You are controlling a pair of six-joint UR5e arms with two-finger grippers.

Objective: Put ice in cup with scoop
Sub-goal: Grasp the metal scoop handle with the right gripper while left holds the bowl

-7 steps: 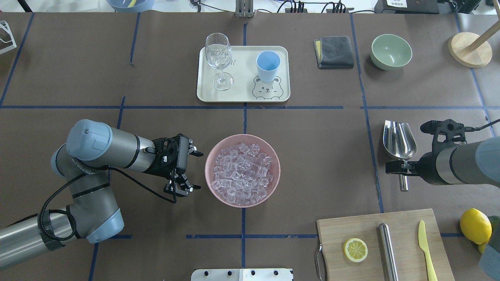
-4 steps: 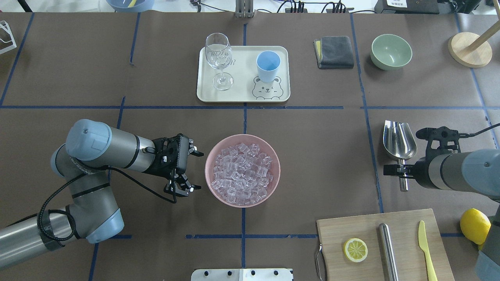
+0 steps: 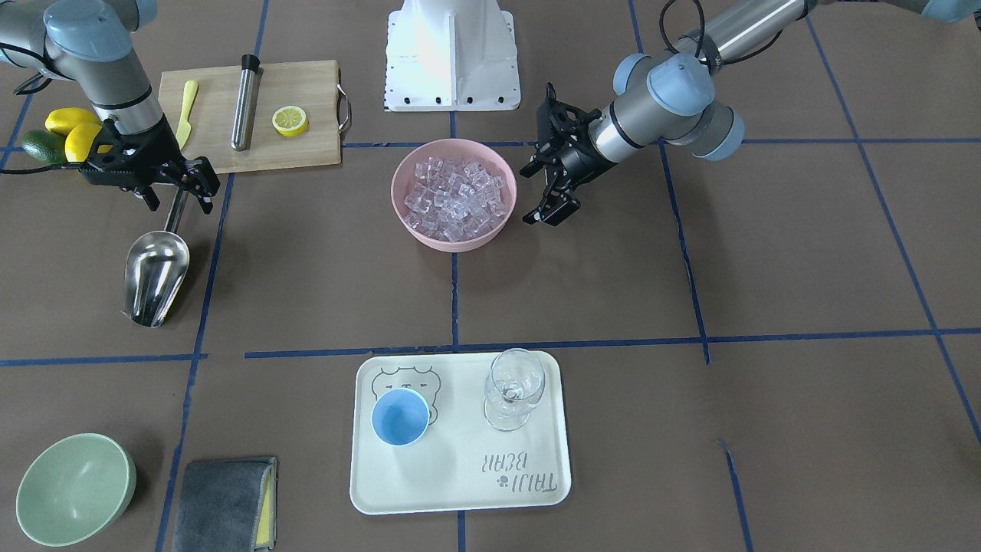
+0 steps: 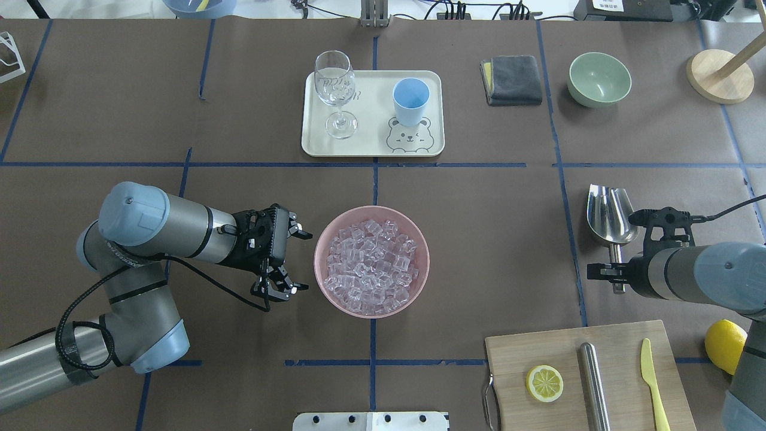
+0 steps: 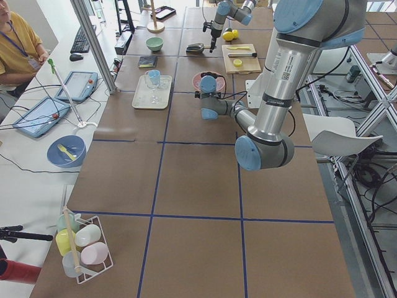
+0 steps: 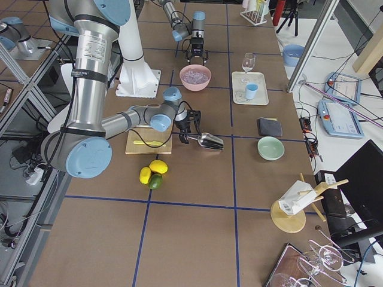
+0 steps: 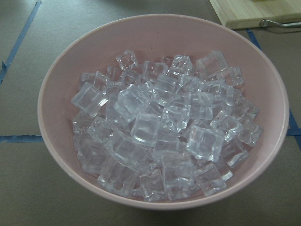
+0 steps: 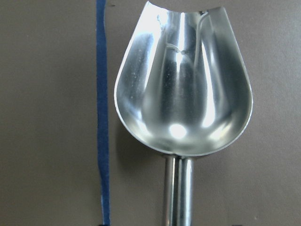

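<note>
The robot's right gripper should scoop ice from the pink bowl into the cup, so next it should grab the steel scoop by its thin handle.
The ice is a heap of clear cubes in a pink bowl at the table's middle, and fills the left wrist view. The light-blue cup stands upright and empty on a cream tray. The steel scoop lies flat on the table at the right, blade away from the robot; its blade fills the right wrist view. My right gripper is open, its fingers astride the scoop's handle. My left gripper is open and empty just left of the bowl.
A stemmed glass shares the tray with the cup. A cutting board near the right arm holds a steel cylinder, a lemon half and a yellow knife. A green bowl and a grey cloth lie at the far right.
My right gripper has moved a little back toward the robot along the scoop's handle, still open. The scoop, the bowl and the left arm have not moved.
</note>
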